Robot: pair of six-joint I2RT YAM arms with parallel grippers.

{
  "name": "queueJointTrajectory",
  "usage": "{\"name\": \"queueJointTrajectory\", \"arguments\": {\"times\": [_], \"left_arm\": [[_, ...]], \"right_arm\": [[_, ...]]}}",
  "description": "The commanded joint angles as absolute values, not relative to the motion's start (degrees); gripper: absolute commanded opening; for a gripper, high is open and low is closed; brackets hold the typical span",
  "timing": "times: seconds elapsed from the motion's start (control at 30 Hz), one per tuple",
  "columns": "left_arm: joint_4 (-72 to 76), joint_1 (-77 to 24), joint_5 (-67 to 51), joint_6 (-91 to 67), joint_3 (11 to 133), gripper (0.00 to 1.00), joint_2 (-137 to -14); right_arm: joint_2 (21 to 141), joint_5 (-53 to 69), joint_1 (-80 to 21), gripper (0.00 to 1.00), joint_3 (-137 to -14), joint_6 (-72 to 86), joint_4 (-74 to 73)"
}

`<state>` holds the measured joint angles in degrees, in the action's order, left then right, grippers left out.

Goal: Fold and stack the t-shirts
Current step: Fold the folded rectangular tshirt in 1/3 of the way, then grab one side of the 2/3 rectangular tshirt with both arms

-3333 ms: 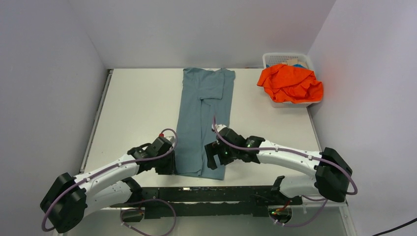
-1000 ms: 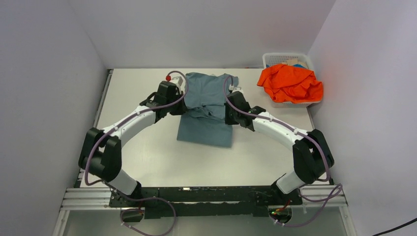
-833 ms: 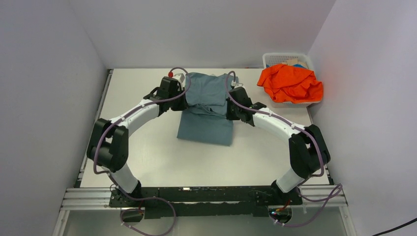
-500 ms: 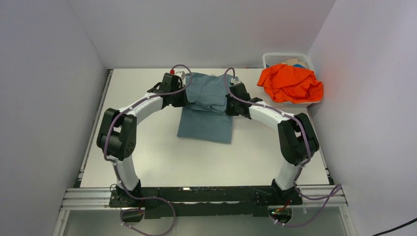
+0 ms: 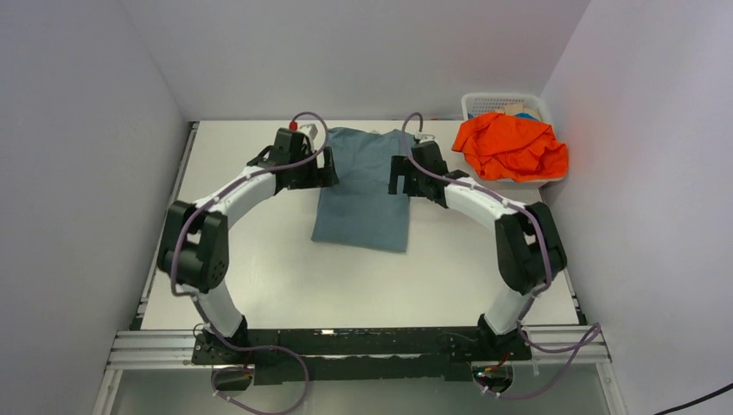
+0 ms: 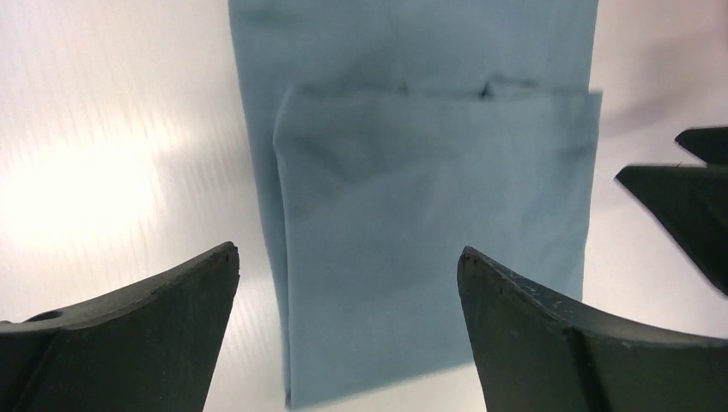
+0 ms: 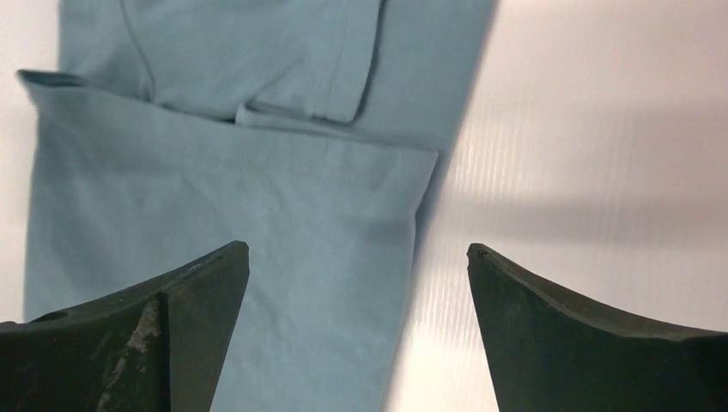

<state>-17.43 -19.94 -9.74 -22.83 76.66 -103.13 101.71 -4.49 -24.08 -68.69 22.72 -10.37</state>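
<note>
I need to grip the slate blue-grey t-shirt's near corner on the gripper's side with my left gripper next. Then I can fold the near edge of the t-shirt over.
The slate blue-grey t-shirt (image 5: 363, 203) lies flat on the table (image 5: 251, 259), folded over on itself into a shorter rectangle whose top layer ends well short of the far edge. My left gripper (image 5: 326, 175) hovers open at its far left edge and holds nothing. At the far right edge my right gripper (image 5: 398, 180) is open and empty too. In the left wrist view the folded t-shirt (image 6: 429, 240) lies below the open left gripper (image 6: 348, 251). The right wrist view shows the shirt's right edge (image 7: 223, 197) under the open right gripper (image 7: 358, 249). The orange t-shirt (image 5: 512, 147) sits crumpled in the basket.
A white mesh basket (image 5: 484, 102) stands at the far right corner against the walls. Grey walls close in the table on the left, back and right. In the left wrist view, the right gripper's dark fingers (image 6: 687, 197) show at the right edge.
Both grippers carried the blue-grey shirt's near end to about the shirt's middle, folding up roughly a third of it. They then opened and let go, and the top layer settled flat.
</note>
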Motion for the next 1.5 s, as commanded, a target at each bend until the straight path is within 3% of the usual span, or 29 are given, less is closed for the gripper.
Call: {"name": "queueJointTrajectory", "arguments": {"times": [0.0,0.17,0.33,0.53,0.73,0.83,0.93,1.07,1.1,1.27,1.47], "left_arm": [[-14.7,-19.9,-11.6,-26.6,65.4,0.99,-92.2],[-13.0,-20.0,-13.3,-30.2,51.0,0.99,-85.4],[-8.9,-20.0,-13.7,-32.9,43.5,0.98,-83.2],[-7.7,-20.1,-14.7,-33.5,42.8,0.73,-86.9],[-5.8,-20.7,-16.9,-33.8,41.4,0.54,-89.2],[-5.0,-21.5,-17.1,-34.0,41.0,0.47,-90.5],[-4.6,-21.7,-16.4,-34.1,41.4,0.26,-91.9],[-4.1,-21.7,-14.2,-34.1,42.5,0.15,-94.5],[-4.0,-21.7,-14.0,-34.1,42.6,0.02,-95.1],[-2.2,-21.8,-13.8,-34.8,40.3,0.00,-94.2],[-5.3,-24.0,-11.0,-37.7,32.4,0.00,-85.0]], "right_arm": [[91.1,-2.3,-24.6,1.00,-60.1,25.6,-8.2],[83.5,7.2,-26.2,1.00,-48.3,30.1,-8.5],[79.3,7.8,-29.5,1.00,-40.0,32.5,-7.2],[79.8,8.0,-30.4,0.92,-36.9,35.6,-3.2],[82.6,5.3,-31.3,0.78,-37.5,34.8,-4.2],[83.8,6.2,-31.8,0.66,-37.8,34.7,-3.9],[85.0,6.0,-32.6,0.58,-38.0,34.5,-4.0],[87.3,3.4,-33.0,0.51,-37.9,33.9,-2.5],[88.0,2.6,-33.0,0.48,-38.1,33.9,-2.4],[88.1,3.7,-33.2,0.19,-37.3,33.1,-0.8],[80.7,8.7,-36.1,0.10,-35.0,30.4,-7.8]]}}
